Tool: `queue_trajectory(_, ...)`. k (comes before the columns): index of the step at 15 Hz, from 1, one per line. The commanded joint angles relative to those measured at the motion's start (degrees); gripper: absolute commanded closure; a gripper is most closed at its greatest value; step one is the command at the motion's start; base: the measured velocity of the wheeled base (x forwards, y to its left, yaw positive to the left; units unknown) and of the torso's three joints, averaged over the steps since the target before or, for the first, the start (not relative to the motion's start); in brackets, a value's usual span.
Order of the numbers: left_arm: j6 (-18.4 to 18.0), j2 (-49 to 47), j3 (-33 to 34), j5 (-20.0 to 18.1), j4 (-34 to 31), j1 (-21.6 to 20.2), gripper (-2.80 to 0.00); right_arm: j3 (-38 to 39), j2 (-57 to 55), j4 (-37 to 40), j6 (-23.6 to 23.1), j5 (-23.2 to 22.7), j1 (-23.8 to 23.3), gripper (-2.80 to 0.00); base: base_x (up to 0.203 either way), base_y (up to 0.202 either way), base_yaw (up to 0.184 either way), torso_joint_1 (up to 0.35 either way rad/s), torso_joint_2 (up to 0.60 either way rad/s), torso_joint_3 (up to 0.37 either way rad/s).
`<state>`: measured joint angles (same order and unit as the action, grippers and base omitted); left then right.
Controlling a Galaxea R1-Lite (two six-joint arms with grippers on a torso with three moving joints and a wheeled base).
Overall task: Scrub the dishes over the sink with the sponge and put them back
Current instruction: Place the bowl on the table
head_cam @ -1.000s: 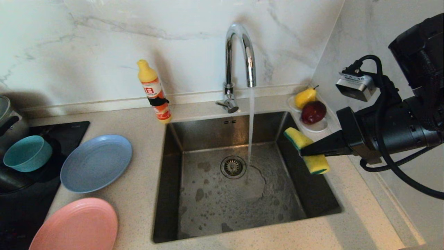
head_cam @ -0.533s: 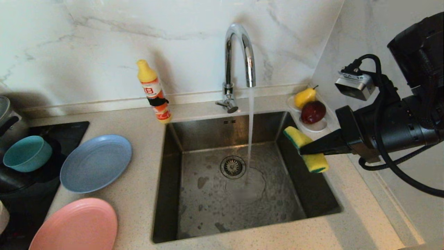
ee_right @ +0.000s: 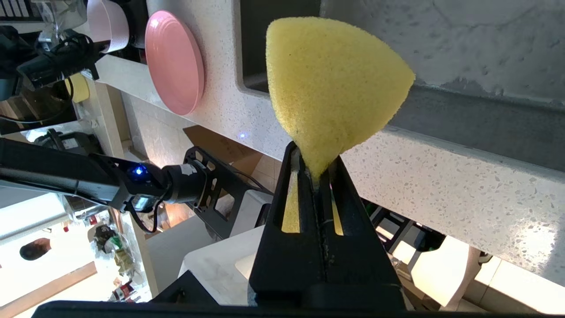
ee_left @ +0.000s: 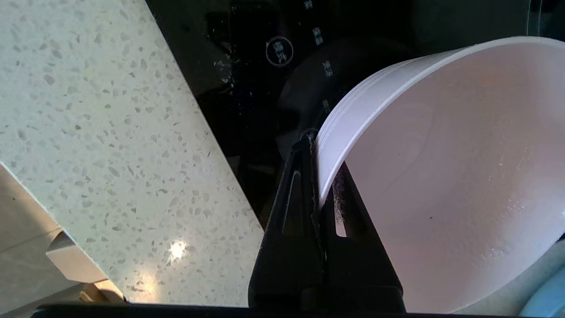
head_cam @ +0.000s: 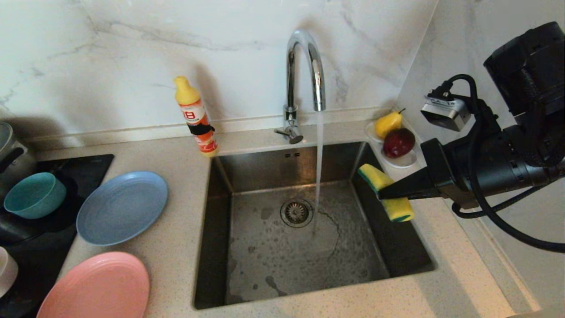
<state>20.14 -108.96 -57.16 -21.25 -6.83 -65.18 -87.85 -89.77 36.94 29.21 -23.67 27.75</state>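
Note:
The pale pink dish's lower side [head_cam: 4, 285] meets the black cooktop [head_cam: 29, 275], so it is now time for my left gripper to release the dish.
My right gripper [head_cam: 380, 193] hangs over the sink's [head_cam: 265, 251] right side, shut on the bent yellow sponge [head_cam: 397, 208] with its green layer. Seen from the right wrist, the sponge [ee_right: 331, 84] bulges out past the right gripper [ee_right: 314, 170]. My left gripper [ee_left: 311, 143] is shut on the rim of the small pale pink dish [ee_left: 441, 176] above the black cooktop. Only the dish's edge [head_cam: 5, 270] shows at the head view's far left. The salmon-pink plate [head_cam: 95, 287], grey-blue plate [head_cam: 122, 207] and teal bowl [head_cam: 34, 194] rest left of the sink.
Water runs from the chrome tap [head_cam: 304, 66] into the basin near the drain. A detergent bottle [head_cam: 196, 115] stands behind the sink's left corner. A white dish with fruit [head_cam: 399, 161] sits at the back right, and a steel pot [head_cam: 9, 150] stands on the cooktop [head_cam: 26, 251].
The pale pink dish has come into the head view at the lower left edge and moved further in. The right gripper with the sponge has barely shifted.

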Motion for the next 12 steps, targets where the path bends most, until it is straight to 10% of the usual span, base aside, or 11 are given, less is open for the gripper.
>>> queue_trajectory(1, 0.0, -1.1, -0.3, 0.0, -0.1, 0.0, 0.00, -0.5, -0.4, 0.3, 0.1, -0.1, 0.1, 0.00, 0.000, 0.000, 0.000, 0.000, 0.00, 0.000)
queue_trajectory(2, 0.0, -0.9, -0.4, -0.1, -0.1, 0.0, -0.63, -0.5, -0.5, 0.3, 0.1, -0.1, 0.1, 0.00, 0.000, 0.000, 0.000, 0.000, 0.00, 0.000)
queue_trajectory(3, 0.2, -0.8, -0.7, -0.1, -0.1, 0.0, -2.80, -0.5, -0.5, 0.3, 0.1, -0.1, 0.1, 0.00, 0.000, 0.000, 0.000, 0.000, 0.00, 0.000)
queue_trajectory(12, 0.9, 10.6, -2.3, -3.3, -3.5, 0.0, -2.80, 0.1, -0.1, 0.3, 0.1, -0.1, 0.1, 0.00, 0.000, 0.000, 0.000, 0.000, 0.00, 0.000)
